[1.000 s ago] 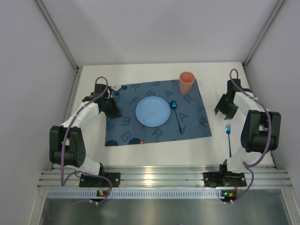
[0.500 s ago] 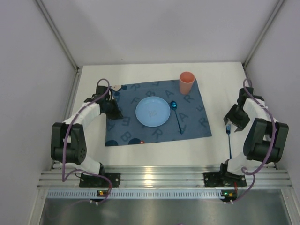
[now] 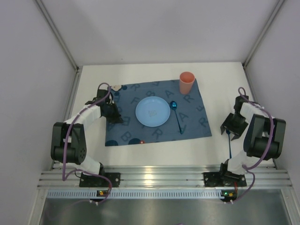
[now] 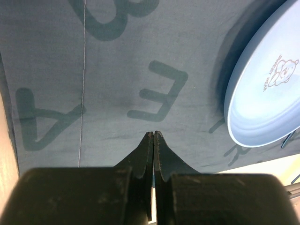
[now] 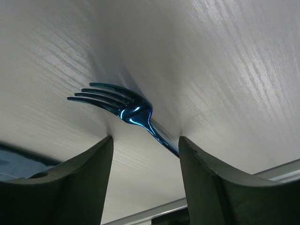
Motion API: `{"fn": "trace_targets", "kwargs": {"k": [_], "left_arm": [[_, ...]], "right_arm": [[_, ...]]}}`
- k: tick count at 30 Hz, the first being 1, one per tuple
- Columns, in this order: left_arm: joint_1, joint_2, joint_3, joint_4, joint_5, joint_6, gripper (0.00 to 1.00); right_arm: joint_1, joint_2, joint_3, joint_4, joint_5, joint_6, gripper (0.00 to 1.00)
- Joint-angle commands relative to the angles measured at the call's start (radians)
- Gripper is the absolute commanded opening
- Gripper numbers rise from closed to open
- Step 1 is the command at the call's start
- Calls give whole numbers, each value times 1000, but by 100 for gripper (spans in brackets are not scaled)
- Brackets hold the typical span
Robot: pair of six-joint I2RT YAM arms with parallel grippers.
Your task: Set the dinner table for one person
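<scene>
The blue fork lies between my right gripper's fingers, and closing now would catch it, so it is time to close on its handle near the neck [image 3: 229,136].
The white dinner table [image 3: 154,157] carries a dark blue letter-printed placemat [image 3: 192,124]. On the mat lie a light blue plate [image 3: 153,111], a blue spoon [image 3: 177,116] and an orange cup [image 3: 186,82]. A blue fork [image 3: 229,143] lies on the bare table to the right of the mat. My right gripper [image 3: 231,126] is open, low over the fork's tines. In the right wrist view the fork [image 5: 123,108] lies between the spread fingers [image 5: 206,183], its handle running under the right one. My left gripper [image 3: 114,115] is shut and empty over the mat's left part, the plate [image 4: 267,93] to its right.
Grey walls stand close on the left, right and back. A metal rail [image 3: 159,178] runs along the near edge, with both arm bases on it. The mat's left edge and bare table [image 4: 4,140] show in the left wrist view.
My right gripper has moved from the far right toward the near side and come down over the fork's tines. My left gripper has shifted slightly over the mat.
</scene>
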Motion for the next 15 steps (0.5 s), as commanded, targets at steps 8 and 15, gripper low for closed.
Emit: {"fn": "trace_targets", "kwargs": {"k": [8,15], "left_arm": [[-1,-12,23,60,-7,-12,0],[-1,-40,0,46,-23,-13,0]], "right_arm": [[-2,17,-21,30,11,-15,53],[-6,58,21,27,42,-42,43]]}}
